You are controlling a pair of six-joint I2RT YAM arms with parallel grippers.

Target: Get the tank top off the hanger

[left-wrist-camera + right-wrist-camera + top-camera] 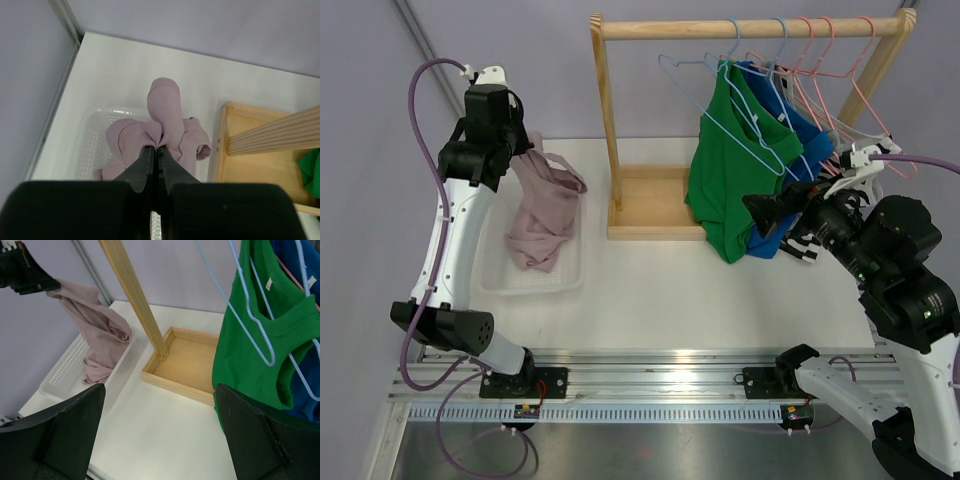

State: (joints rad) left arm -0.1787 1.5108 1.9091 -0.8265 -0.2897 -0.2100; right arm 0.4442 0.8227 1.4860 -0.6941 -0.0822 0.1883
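My right gripper should next take hold of the light blue hanger by its arm just below the hook [731, 82] [234, 254], so that the green tank top stays free to be removed.
A pink tank top [546, 205] hangs from my left gripper [528, 148], which is shut on its upper edge above the white basket [495, 282]; its lower part rests in the basket. In the left wrist view the jaws are pressed together on the pink fabric [167, 120]. A green tank top [730, 170] hangs on a light blue hanger [750, 105] on the wooden rack, with a blue top [790, 140] behind it. My right gripper [772, 212] is open and empty, just in front of the green top [250, 345].
The wooden rack [750, 28] carries several pink and blue hangers [830, 60]. Its post [608, 130] stands in a wooden base tray [650, 205]. The white basket shows in the right wrist view [65, 372] at the table's left edge.
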